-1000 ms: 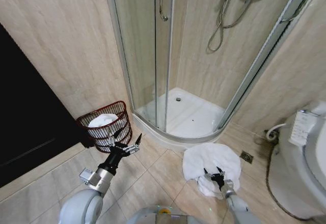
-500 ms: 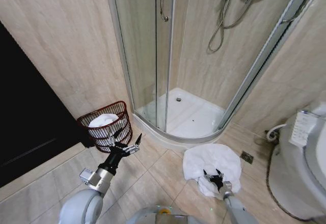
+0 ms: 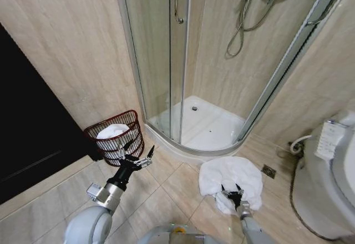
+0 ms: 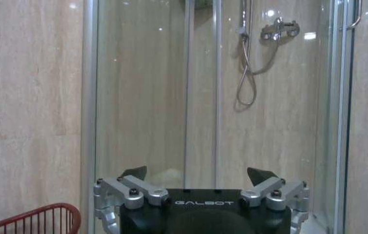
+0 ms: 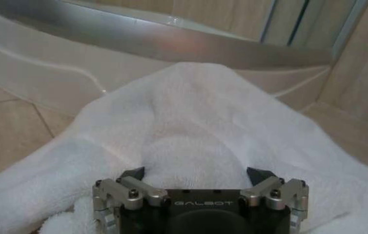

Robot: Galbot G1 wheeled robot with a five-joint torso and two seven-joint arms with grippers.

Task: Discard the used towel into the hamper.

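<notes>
The used towel has to be discarded into the hamper [image 3: 128, 138], so my right gripper will next grab the towel by its bulging fold [image 3: 232, 182].
A crumpled white used towel [image 3: 233, 174] lies on the tiled floor in front of the shower. My right gripper [image 3: 232, 193] hovers at its near edge, fingers open; the right wrist view has the towel [image 5: 197, 117] bulging just ahead of the open gripper [image 5: 197, 173], with nothing between the fingers. The hamper [image 3: 128, 138], a small reddish-brown wire basket, stands by the wall at the left with another white cloth [image 3: 111, 130] inside. My left gripper [image 3: 135, 158] is held open just beside the hamper, whose rim [image 4: 37, 215] shows beside the left gripper [image 4: 197, 171] in the left wrist view.
The curved glass shower enclosure with its raised white tray [image 3: 205, 126] stands behind the towel. A toilet [image 3: 333, 177] is close on the right, a floor drain [image 3: 268, 171] beside the towel, and a dark doorway [image 3: 28, 138] on the left. Open floor tiles [image 3: 166, 191] lie between hamper and towel.
My right gripper has shifted slightly to the left over the towel's near edge. The left arm, hamper and towel have stayed put.
</notes>
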